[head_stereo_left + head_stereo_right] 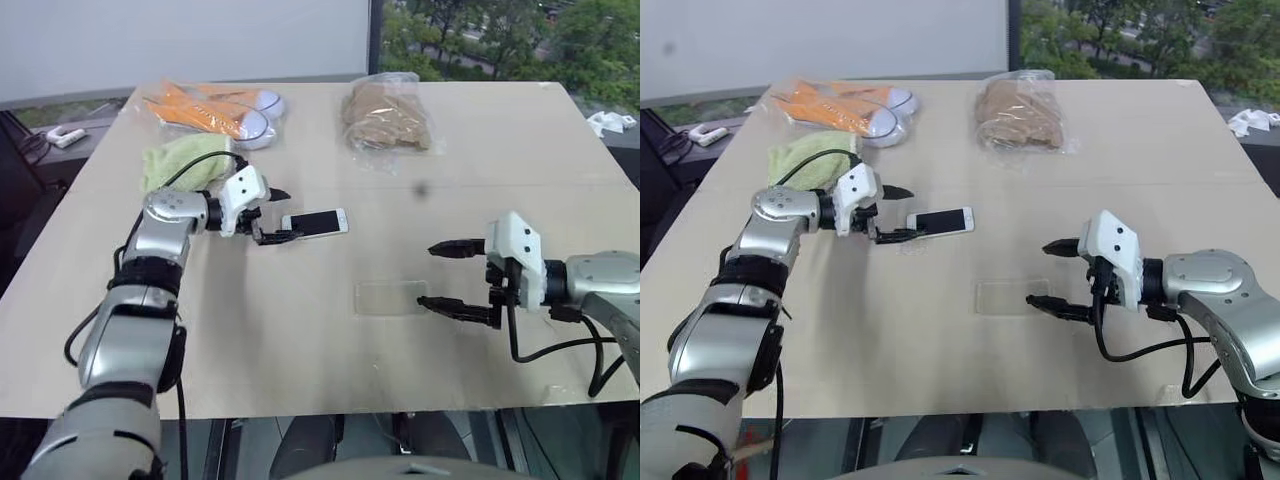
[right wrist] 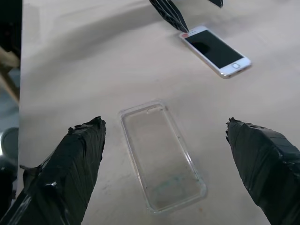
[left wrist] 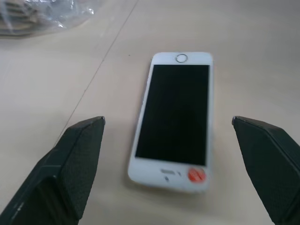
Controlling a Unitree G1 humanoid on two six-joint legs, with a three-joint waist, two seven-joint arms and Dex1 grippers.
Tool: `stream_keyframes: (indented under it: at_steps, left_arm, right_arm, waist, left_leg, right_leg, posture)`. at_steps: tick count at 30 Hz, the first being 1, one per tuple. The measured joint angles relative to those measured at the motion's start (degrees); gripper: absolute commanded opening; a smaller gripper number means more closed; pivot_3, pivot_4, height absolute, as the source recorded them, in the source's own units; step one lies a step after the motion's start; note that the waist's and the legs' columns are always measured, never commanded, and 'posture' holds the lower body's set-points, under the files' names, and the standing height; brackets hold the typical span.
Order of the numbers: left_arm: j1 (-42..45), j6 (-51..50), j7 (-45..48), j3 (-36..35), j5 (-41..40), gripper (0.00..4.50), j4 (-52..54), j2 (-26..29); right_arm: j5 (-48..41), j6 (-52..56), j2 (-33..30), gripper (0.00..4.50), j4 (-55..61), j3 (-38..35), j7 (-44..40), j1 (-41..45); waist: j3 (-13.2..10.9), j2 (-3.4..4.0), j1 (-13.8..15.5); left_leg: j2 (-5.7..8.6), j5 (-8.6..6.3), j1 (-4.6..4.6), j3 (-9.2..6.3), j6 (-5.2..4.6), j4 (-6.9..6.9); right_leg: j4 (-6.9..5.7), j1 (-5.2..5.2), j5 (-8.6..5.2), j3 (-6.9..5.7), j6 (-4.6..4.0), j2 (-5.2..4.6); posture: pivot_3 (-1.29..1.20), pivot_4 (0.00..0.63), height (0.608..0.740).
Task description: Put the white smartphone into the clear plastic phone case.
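Observation:
My left gripper moves lower, before it closes on the smartphone, since in the left wrist view the fingers hover above the smartphone's long sides.
The white smartphone (image 1: pixel 315 222) lies flat and screen up on the tan table (image 1: pixel 300 350), left of centre. My left gripper (image 1: pixel 286 215) is open, its two black fingers standing either side of the phone's near end; in the left wrist view the smartphone (image 3: pixel 174 117) lies between the fingers (image 3: pixel 75 159) with clear gaps on both sides. The clear plastic phone case (image 1: pixel 390 297) lies flat, nearer the front edge. My right gripper (image 1: pixel 428 276) is open just to the right of it, holding nothing. In the right wrist view the case (image 2: pixel 161 157) lies ahead of and between the open fingers.
At the back of the table lie a clear bag with orange-and-white shoes (image 1: pixel 215 108), a green cloth (image 1: pixel 180 160) and a bagged brown item (image 1: pixel 385 115). A small white object (image 1: pixel 65 136) sits off the table at the far left.

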State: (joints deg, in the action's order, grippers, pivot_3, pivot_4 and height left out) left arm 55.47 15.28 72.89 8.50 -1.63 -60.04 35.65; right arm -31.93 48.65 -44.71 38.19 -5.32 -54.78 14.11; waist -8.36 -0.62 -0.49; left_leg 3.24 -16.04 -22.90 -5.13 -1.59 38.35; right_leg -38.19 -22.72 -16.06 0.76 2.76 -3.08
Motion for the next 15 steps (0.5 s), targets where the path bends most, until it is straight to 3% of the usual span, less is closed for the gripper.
stream_keyframes:
  at_steps: [5, 15]
  left_arm:
    - [5.2, 3.0, 1.4, 3.5, 6.3, 4.5, -10.0, -2.8]
    - [9.3, -0.1, -2.2, 4.3, 11.7, 4.5, -14.8, -5.8]
  right_arm:
    - [-2.7, 2.6, -1.8, 4.42, 2.5, -2.8, 3.5, -0.8]
    - [-7.1, 4.8, -4.4, 4.42, 4.6, -5.0, 7.4, -4.4]
  waist:
    - [-0.1, -0.21, -0.5]
    - [-0.1, -0.32, 0.1]
  left_leg:
    - [0.0, 0.0, 0.02, 0.01, -0.01, 0.04]
    - [0.05, -0.13, 0.13, -0.06, -0.28, 0.53]
  right_leg:
    - [-0.22, -0.03, -0.01, 0.0, 0.01, 0.07]
    - [-0.68, 0.15, -0.02, -0.09, 0.04, 0.14]
  posture:
    - [0.0, 0.15, 0.74]
    - [0.0, 0.15, 0.74]
